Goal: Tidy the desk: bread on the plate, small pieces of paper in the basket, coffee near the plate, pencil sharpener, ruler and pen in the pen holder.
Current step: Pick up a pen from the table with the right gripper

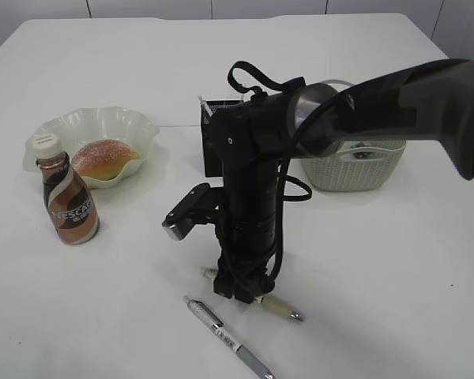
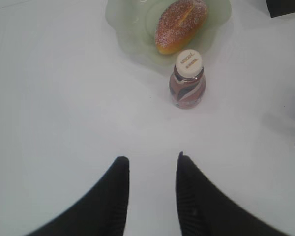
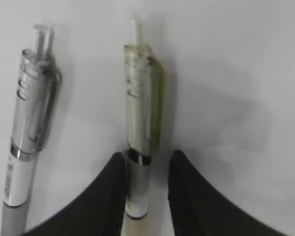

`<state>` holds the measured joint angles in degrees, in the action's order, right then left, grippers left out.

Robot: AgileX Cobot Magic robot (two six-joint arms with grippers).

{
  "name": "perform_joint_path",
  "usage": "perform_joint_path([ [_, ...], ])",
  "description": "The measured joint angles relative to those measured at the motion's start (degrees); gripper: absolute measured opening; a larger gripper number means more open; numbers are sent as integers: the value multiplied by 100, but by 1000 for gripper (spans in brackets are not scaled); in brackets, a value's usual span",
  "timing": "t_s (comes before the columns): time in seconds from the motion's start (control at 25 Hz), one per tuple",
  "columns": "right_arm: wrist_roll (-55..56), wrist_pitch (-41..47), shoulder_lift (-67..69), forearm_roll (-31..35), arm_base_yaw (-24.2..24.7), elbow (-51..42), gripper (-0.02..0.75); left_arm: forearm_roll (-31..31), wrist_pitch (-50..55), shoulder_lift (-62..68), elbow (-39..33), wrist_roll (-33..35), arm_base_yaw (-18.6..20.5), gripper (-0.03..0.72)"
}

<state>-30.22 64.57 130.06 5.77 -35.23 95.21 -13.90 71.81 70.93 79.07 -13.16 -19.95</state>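
Observation:
My right gripper grabs the yellowish pen by its body around the printed band (image 3: 137, 182) next, for the pen holder.
The bread (image 1: 104, 158) lies on the green wavy plate (image 1: 134, 126), and the coffee (image 1: 67, 201) stands just in front of it. My right gripper (image 1: 238, 288) points down at the desk over a yellowish pen (image 3: 142, 113). Its jaws are open around the barrel: the left finger touches it and a gap shows on the right. A second, clear-and-white pen (image 3: 32, 123) lies alongside. The pen holder (image 1: 209, 134) is mostly hidden behind the right arm. My left gripper (image 2: 152, 160) hovers open and empty over bare desk, short of the coffee (image 2: 188, 81). The pencil sharpener and ruler are out of view.
The perforated basket (image 1: 355, 170) stands right of the pen holder, partly behind the right arm; its contents are unclear. The second pen (image 1: 225, 335) lies near the desk's front edge. Bare white tabletop (image 1: 395, 276) stretches to the right of the arm.

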Motion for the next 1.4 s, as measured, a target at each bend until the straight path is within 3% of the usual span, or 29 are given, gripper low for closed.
perform_joint_path([
  [0.36, 339, -71, 12, -48, 0, 0, 68, 0, 0, 0, 0, 0, 0, 240],
  [1.08, 1964, 249, 12, -69, 0, 9, 60, 143, 0, -35, 0, 0, 0, 239],
  [1.24, 2052, -314, -228, 14, 0, -391, 60, 213, 0, -35, 0, 0, 0, 237],
  [1.4, 2157, -1577, -984, 26, 0, -1484, 60, 216, 0, -35, 0, 0, 0, 235],
])
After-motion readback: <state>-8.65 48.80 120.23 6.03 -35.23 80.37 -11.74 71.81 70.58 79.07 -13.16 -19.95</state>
